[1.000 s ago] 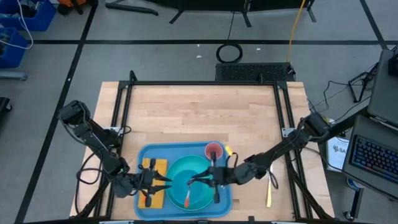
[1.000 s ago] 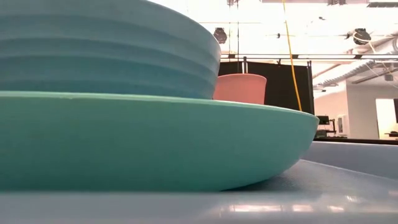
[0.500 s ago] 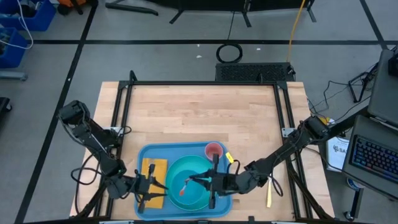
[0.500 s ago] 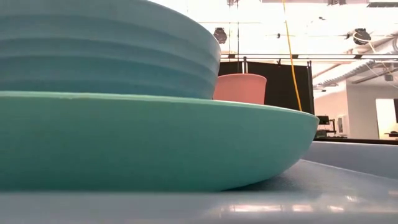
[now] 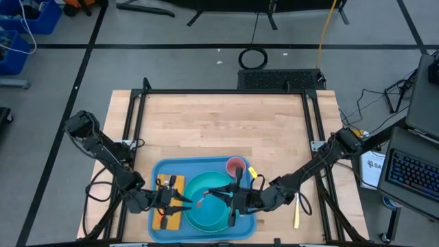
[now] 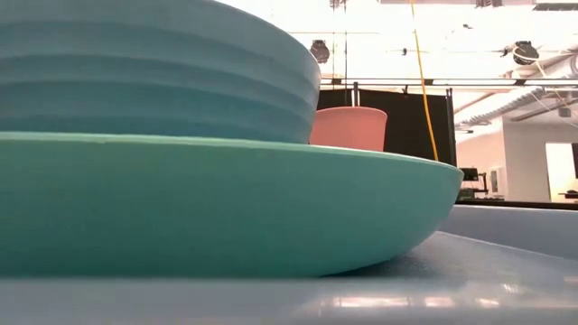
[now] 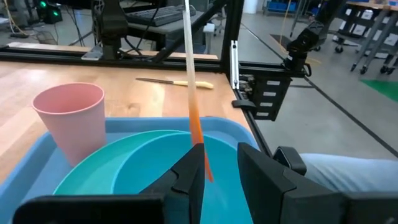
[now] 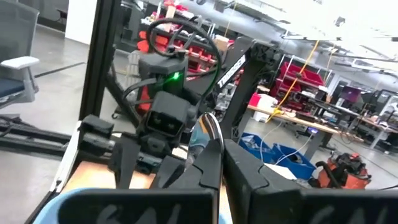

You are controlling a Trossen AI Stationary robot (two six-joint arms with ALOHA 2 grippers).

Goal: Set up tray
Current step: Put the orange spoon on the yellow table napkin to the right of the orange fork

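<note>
I need to grab the spoon (image 7: 189, 74) by its orange handle (image 7: 198, 134) with my left gripper next, so that I can set the spoon on the yellow napkin.
The blue tray (image 5: 156, 170) lies at the table's near edge. It carries a teal plate (image 6: 226, 208) with a teal bowl (image 6: 153, 72) on it, a pink cup (image 5: 236, 165) and a yellow napkin (image 5: 175, 182). My right gripper (image 5: 212, 195) hovers over the bowl, shut on a spoon (image 7: 189, 74) with an orange handle (image 5: 200, 203). My left gripper (image 5: 184, 201) is open above the napkin's right edge. Its fingers (image 7: 189, 171) stand on either side of the handle's lower end; whether they touch it I cannot tell. My right gripper pinches the spoon between its two fingers (image 8: 208, 165), coming level from the table's right. The metal bowl end (image 8: 205, 130) sticks out past the fingertips. The spoon is lifted clear and slants down, orange handle (image 7: 198, 134) lowest, toward my left gripper.
A yellow-handled knife (image 5: 297, 213) lies on the wood to the right of the tray. A small yellow tag (image 5: 252, 171) sits on my right gripper, above the tray's right rim by the cup. Black frame rails run along the table's left, right and far sides. The far half of the table is bare wood.
My right gripper has tipped the spoon over the bowl. Its orange handle pointed toward the near edge and now points toward my left gripper. My left gripper drew back toward the near left corner, then came back right to the handle's end.
</note>
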